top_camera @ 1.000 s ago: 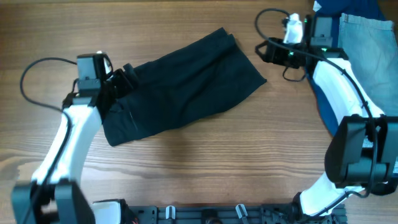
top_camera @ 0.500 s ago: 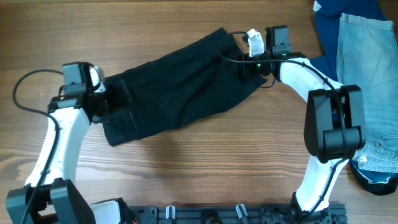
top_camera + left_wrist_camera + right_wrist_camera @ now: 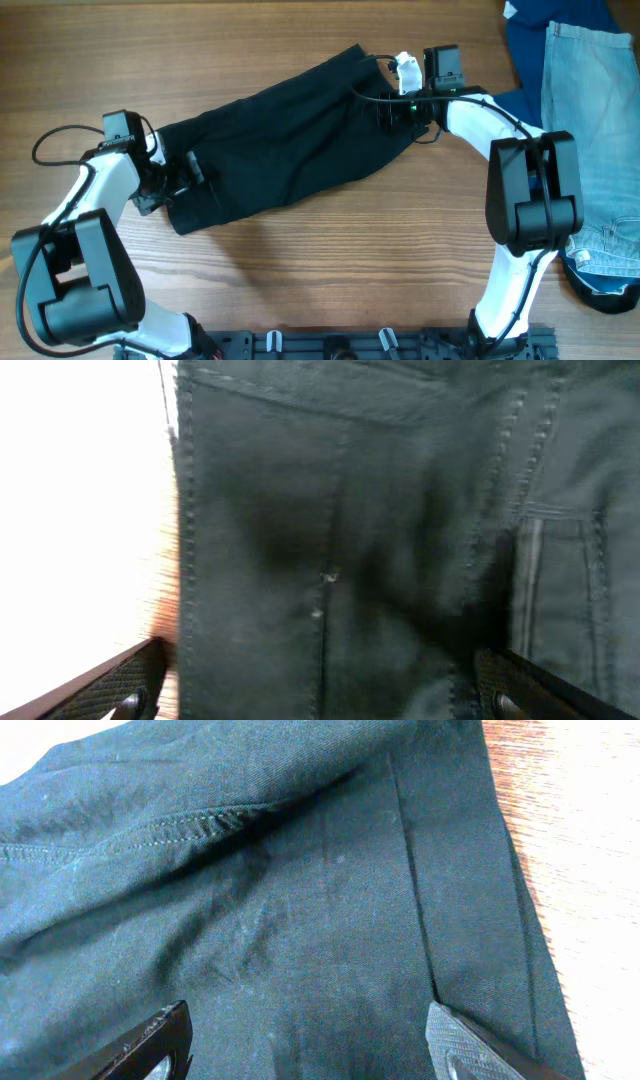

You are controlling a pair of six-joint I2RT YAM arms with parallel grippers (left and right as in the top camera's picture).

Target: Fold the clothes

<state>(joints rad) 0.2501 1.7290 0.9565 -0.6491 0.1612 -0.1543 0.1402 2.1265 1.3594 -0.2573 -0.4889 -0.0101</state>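
Observation:
I will grip the black garment near the middle of its side edge next with my right gripper. The black garment's stitched end then stays free to fold over.
The clothes (image 3: pixel 290 140), a black shorts-like garment, lie flat and slanted across the table, from lower left to upper right. My left gripper (image 3: pixel 170 183) hovers over the garment's left end. In the left wrist view it (image 3: pixel 325 695) stands open: one finger is over the bare wood beside the hem, the other over the stitched black cloth (image 3: pixel 350 540). My right gripper (image 3: pixel 388 108) is over the garment's upper right corner. Seen from the right wrist, it (image 3: pixel 310 1055) is open too, with both fingers above the black cloth (image 3: pixel 300 900) near its side edge. Neither pinches any fabric.
Light-blue denim jeans (image 3: pixel 595 120) lie along the right edge on a dark blue cloth (image 3: pixel 525 50). A dark rounded thing (image 3: pixel 600 285) sits at the lower right. The arms' base rail (image 3: pixel 350 345) runs along the front edge.
My right arm swung left from beside the jeans to the garment's upper right corner, and its jaws widened. My left arm drew back left, with its gripper now low at the garment's left end.

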